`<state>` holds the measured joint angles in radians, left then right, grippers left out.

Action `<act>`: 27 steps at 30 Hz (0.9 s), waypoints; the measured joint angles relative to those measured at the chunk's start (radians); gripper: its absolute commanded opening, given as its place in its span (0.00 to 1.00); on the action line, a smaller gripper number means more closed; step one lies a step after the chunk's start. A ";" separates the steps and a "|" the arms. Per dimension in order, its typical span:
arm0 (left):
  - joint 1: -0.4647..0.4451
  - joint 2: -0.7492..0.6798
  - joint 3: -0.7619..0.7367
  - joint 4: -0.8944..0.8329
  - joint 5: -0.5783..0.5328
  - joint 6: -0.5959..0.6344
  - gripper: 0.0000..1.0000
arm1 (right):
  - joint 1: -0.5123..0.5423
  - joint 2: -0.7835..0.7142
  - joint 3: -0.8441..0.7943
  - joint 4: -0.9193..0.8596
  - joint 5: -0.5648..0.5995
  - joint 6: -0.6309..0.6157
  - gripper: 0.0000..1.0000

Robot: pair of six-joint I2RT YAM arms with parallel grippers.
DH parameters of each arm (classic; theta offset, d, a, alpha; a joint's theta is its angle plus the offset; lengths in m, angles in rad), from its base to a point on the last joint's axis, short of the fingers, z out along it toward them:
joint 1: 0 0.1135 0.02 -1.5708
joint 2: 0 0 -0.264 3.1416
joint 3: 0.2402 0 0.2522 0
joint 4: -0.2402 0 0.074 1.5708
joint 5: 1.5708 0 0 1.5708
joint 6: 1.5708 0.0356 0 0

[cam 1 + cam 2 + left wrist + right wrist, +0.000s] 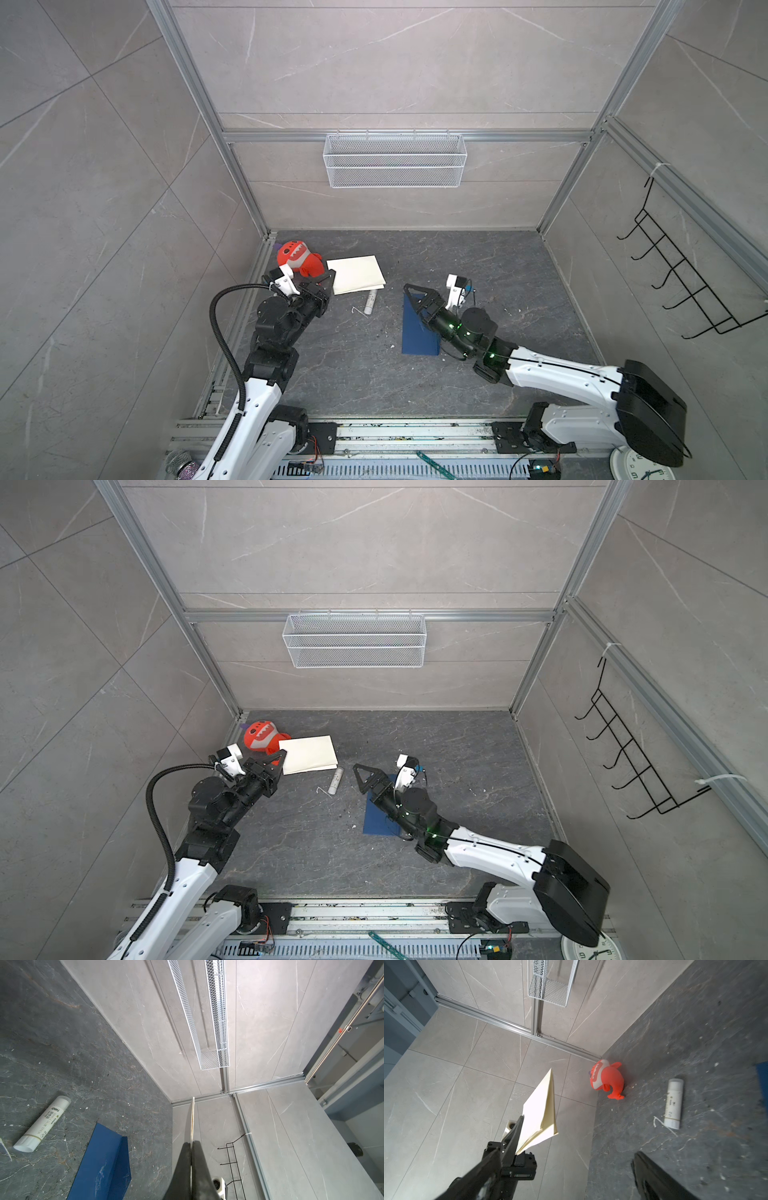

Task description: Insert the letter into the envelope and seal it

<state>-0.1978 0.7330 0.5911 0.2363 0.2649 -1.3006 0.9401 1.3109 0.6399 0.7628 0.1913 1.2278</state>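
The letter (358, 274) has a loose edge opposite my left gripper, and my right gripper will grip it there next. The letter's other edge then stays free to go into the envelope (419, 338).
The letter (358, 274) is a folded cream sheet held up off the table near the back left. My left gripper (331, 277) is shut on its left edge; in the left wrist view the paper edge (192, 1118) sticks out from between the closed fingers (185, 1163). The envelope (419, 338), dark navy, lies flat on the table at centre right with its flap end (116, 1147) raised. My right gripper (409, 293) hovers over the envelope's far end, open, with nothing between its fingers (654, 1176).
A white glue stick (370, 302) lies on the table between letter and envelope. A red plush toy (297, 258) sits in the back left corner beside the letter. A wire basket (395, 160) hangs on the back wall and a black hook rack (685, 282) on the right wall.
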 measured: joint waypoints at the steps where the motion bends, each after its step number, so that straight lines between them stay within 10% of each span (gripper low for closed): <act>1: -0.001 0.003 -0.003 0.001 -0.003 -0.008 0.00 | 0.016 0.036 0.013 0.032 0.016 0.013 0.99; 15: -0.012 0.017 -0.024 0.053 -0.024 -0.060 0.00 | 0.092 0.339 0.249 0.260 0.117 0.107 0.88; 27: -0.012 0.018 -0.063 0.072 -0.024 -0.064 0.00 | 0.098 0.477 0.366 0.287 0.147 0.170 0.08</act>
<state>-0.2096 0.7506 0.5278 0.3080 0.2405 -1.3647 1.0378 1.7882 1.0058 1.0496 0.3386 1.3979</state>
